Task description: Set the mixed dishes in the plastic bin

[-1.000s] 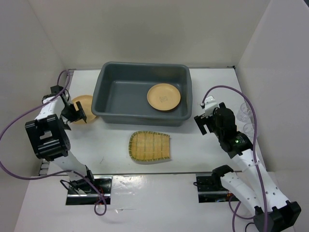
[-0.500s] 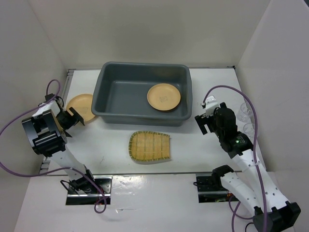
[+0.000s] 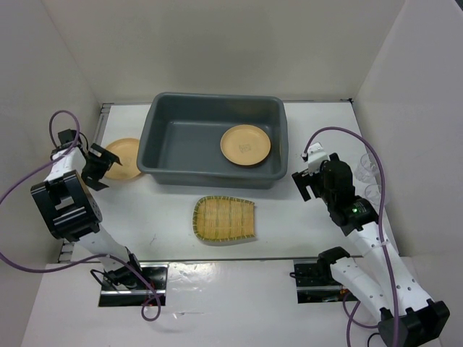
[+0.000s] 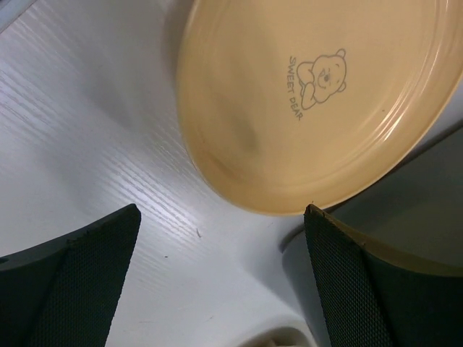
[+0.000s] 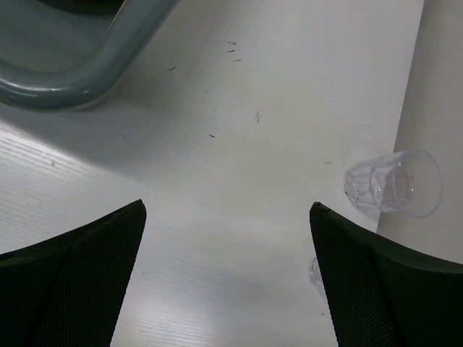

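Observation:
My left gripper should next grab the tan-orange plate on the table by its near rim [image 3: 123, 178]. The plate's far half then stays free to go into the bin [image 3: 210, 176].
The dark grey plastic bin [image 3: 210, 176] stands at the back centre, with one tan-orange plate [image 3: 245, 144] lying inside it. A second tan-orange plate [image 3: 123, 159] rests on the table against the bin's left side; its small bear print [image 4: 318, 76] shows in the left wrist view. My left gripper [image 3: 103, 168] stands open just left of that plate, and nothing is between its fingers [image 4: 87, 282]. The yellow-green fan-shaped dish [image 3: 224, 218] lies in front of the bin. My right gripper [image 3: 299, 177] hangs open over bare table right of the bin. A clear glass cup [image 5: 394, 184] stands ahead of it to the right.
White walls close in the table on the left, back and right. The glass cups [image 3: 367, 173] stand against the right wall. The bin's rounded corner [image 5: 79, 79] shows at the upper left of the right wrist view. Another glass [image 5: 316, 271] peeks from behind the right finger.
My left gripper has drawn back to the left off the plate's near edge and opened slightly wider. The plate beside the bin shows more fully. The right arm has not moved.

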Motion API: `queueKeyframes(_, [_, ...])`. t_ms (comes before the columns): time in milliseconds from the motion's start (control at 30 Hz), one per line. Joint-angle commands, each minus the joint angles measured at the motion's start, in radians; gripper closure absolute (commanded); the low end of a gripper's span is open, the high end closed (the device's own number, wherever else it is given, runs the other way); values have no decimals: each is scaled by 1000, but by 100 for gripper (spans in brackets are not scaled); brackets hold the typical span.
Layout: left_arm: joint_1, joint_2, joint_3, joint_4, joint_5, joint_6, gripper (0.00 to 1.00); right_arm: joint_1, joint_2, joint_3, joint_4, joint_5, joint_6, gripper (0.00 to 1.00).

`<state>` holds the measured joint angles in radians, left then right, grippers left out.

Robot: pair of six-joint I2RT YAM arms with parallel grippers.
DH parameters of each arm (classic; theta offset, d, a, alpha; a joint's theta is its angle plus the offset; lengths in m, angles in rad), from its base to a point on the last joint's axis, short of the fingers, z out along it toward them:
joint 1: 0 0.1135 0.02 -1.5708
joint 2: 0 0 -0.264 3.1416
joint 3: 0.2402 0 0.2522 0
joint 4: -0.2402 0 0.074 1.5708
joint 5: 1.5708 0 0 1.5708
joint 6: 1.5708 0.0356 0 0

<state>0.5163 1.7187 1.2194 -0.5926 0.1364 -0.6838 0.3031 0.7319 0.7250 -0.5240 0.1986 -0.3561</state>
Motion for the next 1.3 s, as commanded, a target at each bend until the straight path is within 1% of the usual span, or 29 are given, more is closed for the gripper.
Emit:
queueKeyframes(0, [7, 27, 25, 19, 8, -92, 0, -7, 0, -9, 50, 5, 9, 2])
queueKeyframes(33, [7, 57, 34, -10, 8, -103, 0, -16, 9, -9, 50, 5, 9, 2])
queueKeyframes(133, [7, 93, 23, -10, -3, -128, 0, -16, 9, -9, 50, 5, 9, 2])
queueKeyframes(233, [7, 93, -3, 23, -23, -157, 0, -16, 9, -9, 50, 5, 9, 2])
queueKeyframes(467, [7, 140, 8, 7, -44, -168, 0, -16, 9, -18, 50, 5, 9, 2])
queueKeyframes(500, [7, 150, 8, -4, -76, -168, 0, -16, 9, -18, 50, 5, 9, 2])
queueKeyframes(633, [7, 171, 8, -29, -112, -178, 8, -25, 9, -18, 50, 5, 9, 2])
queueKeyframes(700, [7, 183, 17, -38, -121, -178, 8, -36, 9, -18, 50, 5, 9, 2])
queueKeyframes(767, [7, 194, 17, -49, -135, -169, 15, -36, 9, -18, 50, 5, 9, 2])
queueKeyframes(833, [7, 194, 17, -49, -146, -158, 24, -36, 9, -18, 50, 5, 9, 2])
queueKeyframes(867, [7, 194, 17, -49, -146, -158, 34, -36, 9, -18, 50, -4, 9, 2])
queueKeyframes(967, [7, 203, 8, -49, -155, -143, 54, -36, 9, -18, 50, -4, 9, 2])
queueKeyframes(1000, [7, 203, 8, -61, -155, -143, 72, -36, 9, -18, 50, -4, 9, 2])
queueKeyframes(1067, [7, 223, 8, -78, -146, -143, 93, -36, 0, -18, 50, -4, 9, 2])
queueKeyframes(1100, [7, 223, 20, -78, -146, -134, 100, -36, 0, -18, 50, -4, 9, 2])
queueKeyframes(1167, [7, 223, 20, -88, -136, -134, 100, -36, -11, -18, 50, -4, 9, 2])
queueKeyframes(1200, [7, 223, 44, -101, -136, -134, 100, -36, -11, -18, 50, -4, 9, 2])
queueKeyframes(1267, [7, 185, 69, -111, -145, -155, 100, -36, -22, -18, 50, -4, 9, 2])
